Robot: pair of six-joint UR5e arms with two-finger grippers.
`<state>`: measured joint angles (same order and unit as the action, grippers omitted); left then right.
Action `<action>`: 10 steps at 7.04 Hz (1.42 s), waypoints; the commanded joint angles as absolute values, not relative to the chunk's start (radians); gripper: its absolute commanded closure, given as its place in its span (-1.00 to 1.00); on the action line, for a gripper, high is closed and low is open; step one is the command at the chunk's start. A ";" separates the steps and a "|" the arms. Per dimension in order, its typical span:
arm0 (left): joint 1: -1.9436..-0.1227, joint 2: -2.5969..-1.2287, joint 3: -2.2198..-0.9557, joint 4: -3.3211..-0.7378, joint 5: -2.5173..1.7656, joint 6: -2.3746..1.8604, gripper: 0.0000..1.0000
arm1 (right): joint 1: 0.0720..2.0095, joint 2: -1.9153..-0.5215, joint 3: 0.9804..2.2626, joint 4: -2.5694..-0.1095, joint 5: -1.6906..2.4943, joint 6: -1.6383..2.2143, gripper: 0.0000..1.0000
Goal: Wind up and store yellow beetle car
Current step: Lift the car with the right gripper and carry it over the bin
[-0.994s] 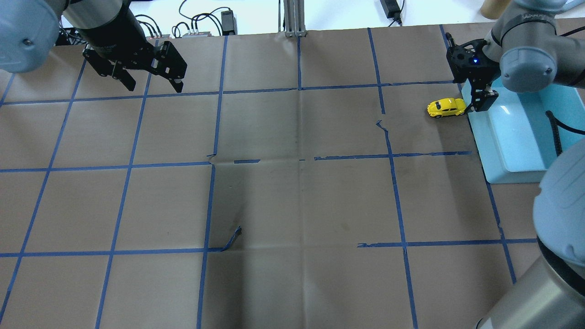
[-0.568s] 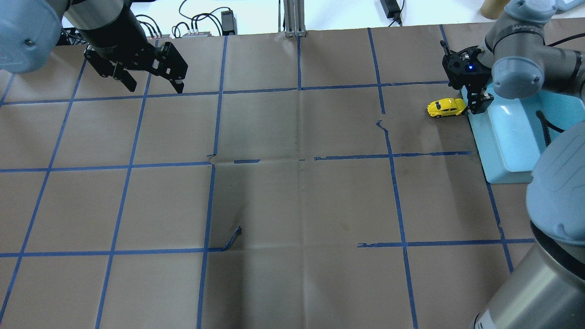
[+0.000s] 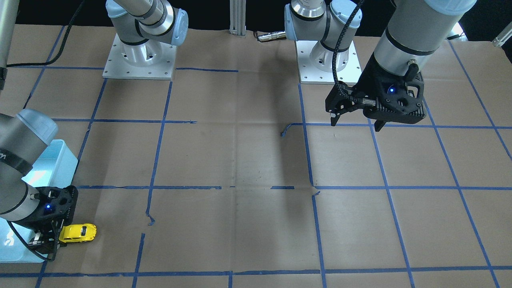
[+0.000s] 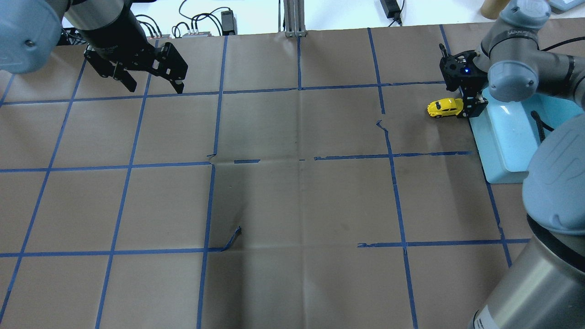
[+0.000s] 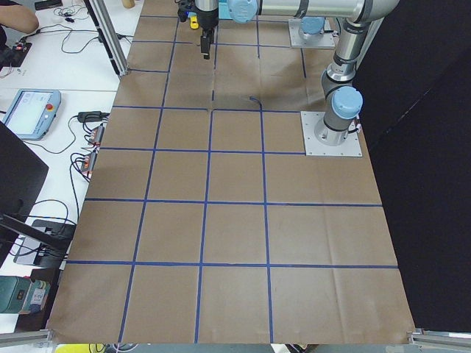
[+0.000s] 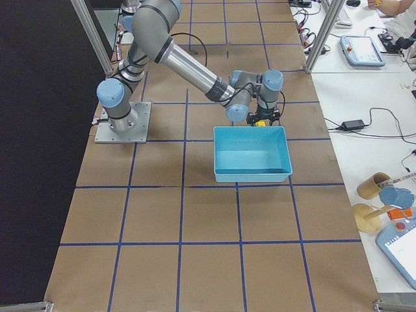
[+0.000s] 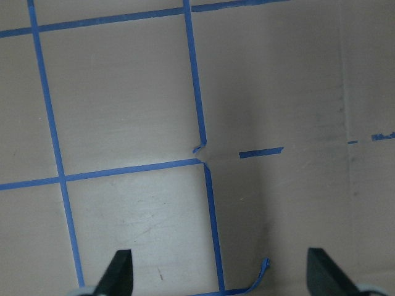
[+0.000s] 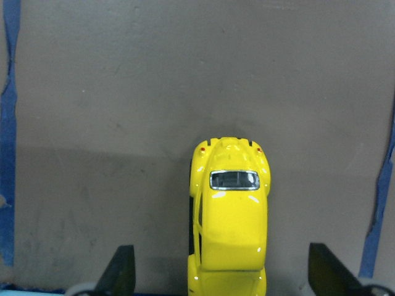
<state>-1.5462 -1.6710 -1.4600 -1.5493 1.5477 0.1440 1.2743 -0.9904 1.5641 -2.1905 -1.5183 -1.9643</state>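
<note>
The right gripper grabs the yellow beetle car by its front end (image 8: 227,281) next, to store it in the blue bin.
The yellow beetle car (image 4: 444,108) stands on its wheels on the brown paper, just left of the blue bin (image 4: 502,171). It also shows in the front view (image 3: 79,233) and the right wrist view (image 8: 229,222). My right gripper (image 4: 470,108) is open and low at the car's end nearest the bin. In the right wrist view its fingertips (image 8: 121,271) stand wide on either side of the car without touching it. My left gripper (image 4: 153,87) is open and empty, held above the table's far left, with nothing but paper below it in the left wrist view (image 7: 219,277).
The blue bin (image 6: 253,174) is an empty rectangular tub right behind my right gripper; its wall is close to the fingers. Blue tape lines grid the paper, with loose tape ends (image 4: 233,238) in places. Cables and power bricks lie beyond the far table edge.
My right wrist has moved down towards the car. The car has not moved. My left gripper has stayed in place.
</note>
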 commanded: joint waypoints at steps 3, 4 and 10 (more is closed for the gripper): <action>-1.546 -1.672 -1.460 -1.549 1.548 0.144 -1.00 | 1.275 -0.973 1.563 -2.192 -1.500 -1.957 -0.71; -1.546 -1.671 -1.460 -1.549 1.548 0.144 -1.00 | 1.275 -0.974 1.563 -2.194 -1.500 -1.957 -0.51; -1.545 -1.672 -1.462 -1.549 1.549 0.146 -1.00 | 1.302 -1.002 1.479 -2.168 -1.493 -1.852 0.53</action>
